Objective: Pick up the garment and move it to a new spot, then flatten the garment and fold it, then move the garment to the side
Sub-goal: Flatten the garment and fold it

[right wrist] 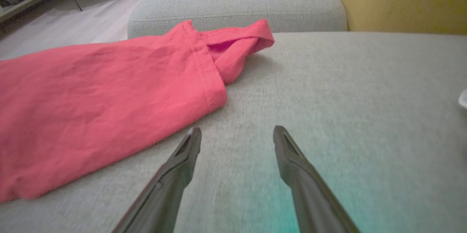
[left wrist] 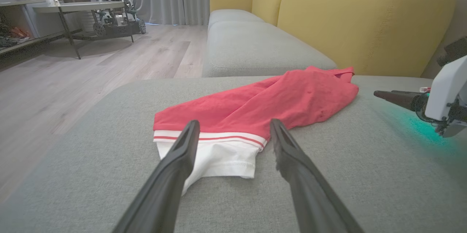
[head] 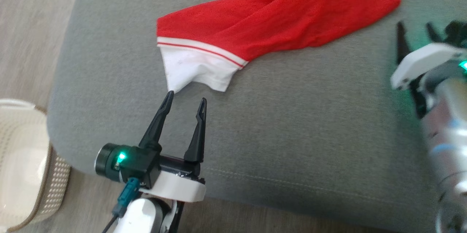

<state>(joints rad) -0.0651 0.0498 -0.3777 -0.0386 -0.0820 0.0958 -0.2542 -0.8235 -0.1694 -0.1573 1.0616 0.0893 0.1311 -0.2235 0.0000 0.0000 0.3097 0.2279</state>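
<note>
I need to grab the garment by the near corner of its red hem with my right gripper next, to move the garment. That corner pokes out there while the red cloth (head: 280, 14) lies slack.
The garment (head: 277, 17) is red with a white end and a red-and-white stripe; it lies loosely bunched across the grey sofa cushion (head: 292, 134). My left gripper (head: 186, 98) is open, its fingertips just short of the white end (left wrist: 219, 156), holding nothing. Off to the right my right gripper (head: 416, 28) is open and empty above bare cushion, a little way from the garment's red end (right wrist: 109, 94). In the left wrist view the right gripper (left wrist: 401, 98) shows at the far right.
A pale perforated basket (head: 25, 174) stands on the wooden floor (head: 33, 25) at the lower left, beside the cushion's edge. Yellow sofa backrests (left wrist: 365, 21) rise behind the cushion. A table and another robot (left wrist: 109, 3) stand far across the room.
</note>
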